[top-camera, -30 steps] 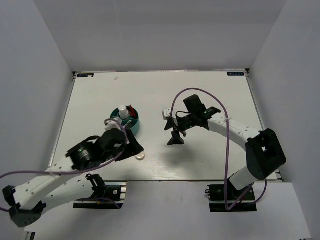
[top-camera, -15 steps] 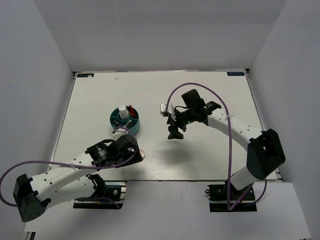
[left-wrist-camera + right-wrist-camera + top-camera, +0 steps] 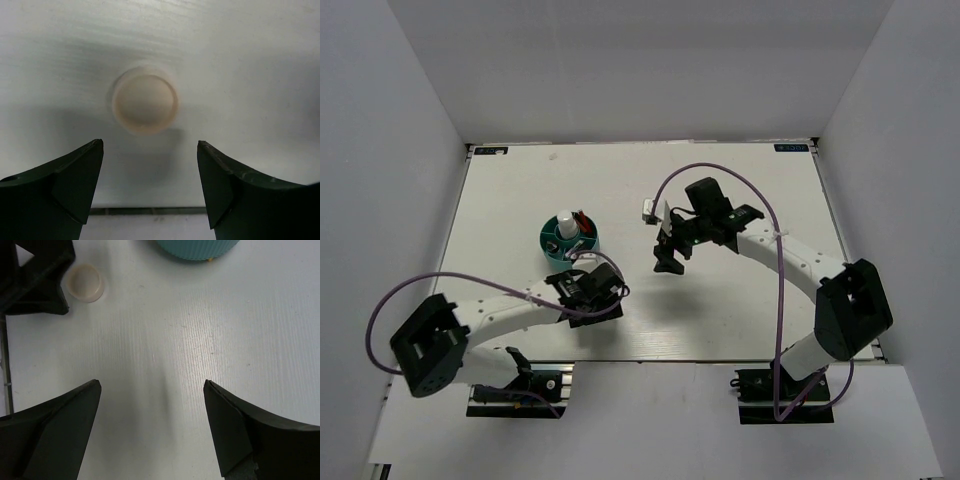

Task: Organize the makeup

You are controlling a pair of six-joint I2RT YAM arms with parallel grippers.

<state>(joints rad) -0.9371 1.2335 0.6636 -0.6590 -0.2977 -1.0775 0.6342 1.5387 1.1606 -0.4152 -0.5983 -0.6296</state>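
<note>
I need to clear the table of loose makeup, so my left gripper needs to reach the round cream compact (image 3: 145,102) and take hold of its rim (image 3: 174,106).
A round cream compact (image 3: 145,102) lies on the white table, just beyond the tips of my left gripper (image 3: 149,145), which is open and apart from it. In the top view my left gripper (image 3: 596,300) covers the compact. The right wrist view shows the compact (image 3: 85,283) beside the black left gripper (image 3: 35,275). My right gripper (image 3: 150,385) is open over bare table, right of the left one in the top view (image 3: 668,260). The teal tub (image 3: 570,240) holds a white-and-blue bottle (image 3: 565,223) and thin red sticks (image 3: 583,219).
The teal tub's ribbed wall (image 3: 197,247) shows at the top of the right wrist view. The table's near edge (image 3: 150,210) runs just behind my left fingers. White walls enclose the table on three sides.
My left arm has swung low and its gripper has shifted right, over the compact that showed beside it before. My right gripper has drawn slightly back toward the far side.
</note>
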